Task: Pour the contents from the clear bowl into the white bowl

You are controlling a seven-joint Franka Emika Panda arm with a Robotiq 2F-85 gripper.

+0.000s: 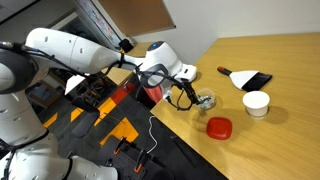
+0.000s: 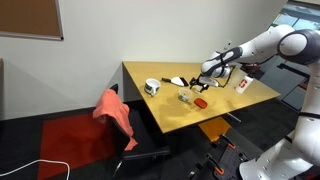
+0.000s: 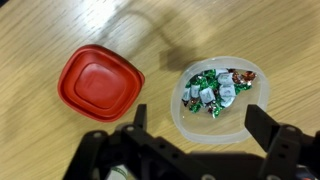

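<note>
My gripper will grab the clear bowl [image 1: 206, 101] by its rim near the red dish, so its opening stays open to pour into the white bowl.
The clear bowl [image 3: 222, 132] lies on the wooden table and holds the contents [image 3: 212, 90], a small heap of green, white and reddish wrapped pieces. My gripper [image 3: 200, 125] is open just above it, one finger on each side of the bowl's near part, touching nothing. In both exterior views the gripper [image 1: 196, 96] [image 2: 199, 83] hangs over the clear bowl [image 1: 206, 101] [image 2: 186, 97]. The white bowl [image 1: 256, 103] [image 2: 151, 87] stands upright farther along the table, apart from the gripper and just showing at the bottom edge of the wrist view.
A red squarish dish [image 3: 98, 83] [image 1: 219, 127] [image 2: 200, 102] lies close beside the clear bowl. A dark flat object [image 1: 246, 78] [image 2: 177, 81] lies near the white bowl. A white bottle [image 2: 241, 82] stands on the table near the arm.
</note>
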